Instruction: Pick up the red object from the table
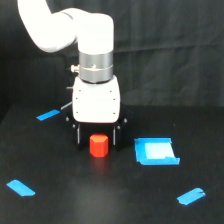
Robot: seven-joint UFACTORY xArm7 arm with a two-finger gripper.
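Note:
I should grab the red object by its upper sides next with my gripper, so that I can pick it up from the table.
The red object [98, 145], a small stubby red-orange block, stands upright on the black table [65, 205] near the middle of the exterior view. My gripper [97, 142] hangs straight down from the white arm, right over the block. Its two dark fingers [78, 136] stand one on each side of the block, with a visible gap between each finger and the block. The gripper is open and nothing is held. The block's upper part sits level with the fingertips; its lower part shows below them.
A flat pale square edged with blue tape lies on the table just to the exterior view's right of the block. Blue tape strips lie at the back left [48, 115], front left [21, 187] and front right [191, 196]. Black fabric hangs behind.

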